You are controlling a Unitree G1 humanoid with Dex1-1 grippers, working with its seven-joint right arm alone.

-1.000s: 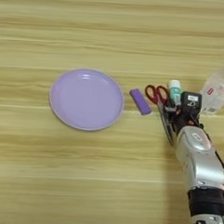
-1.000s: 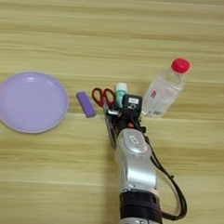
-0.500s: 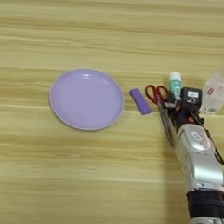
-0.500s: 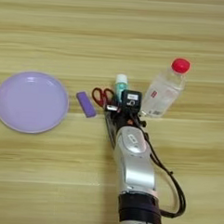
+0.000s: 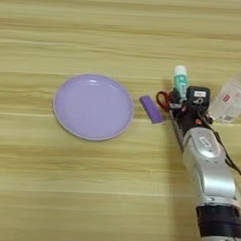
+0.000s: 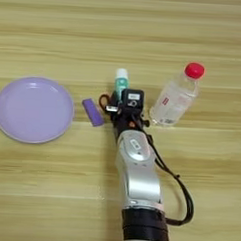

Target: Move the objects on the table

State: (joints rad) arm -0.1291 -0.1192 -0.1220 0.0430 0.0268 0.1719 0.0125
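Observation:
The glue stick hangs beside the scissors [image 5: 162,98], short of the plate's rim, so my right gripper should keep hold of it and move about 14 cm across, over the lavender plate, and about 3 cm down before letting go.
The white-and-green glue stick [image 5: 180,79] sticks out past my right gripper [image 5: 181,99], which is shut on its lower end; the black fingers are mostly hidden under the wrist block. Just left of the gripper, the red handles of the scissors [image 5: 162,98] show, with part of the blades along my arm's left edge. The small purple block [image 5: 151,109] lies flat a little further left. A round lavender plate [image 5: 93,107] sits at centre left with nothing on it. My silver forearm [image 6: 137,168] comes up from the bottom edge of the wooden table [image 5: 122,37].
A clear plastic bottle with a red cap [image 6: 174,98] lies tilted just right of the gripper, close to the wrist. A black cable [image 6: 181,196] loops off the forearm's right side.
The gripper has moved away from me and slightly left, and the glue stick has travelled with it, showing more of its length. Plate, block and bottle have stayed put.

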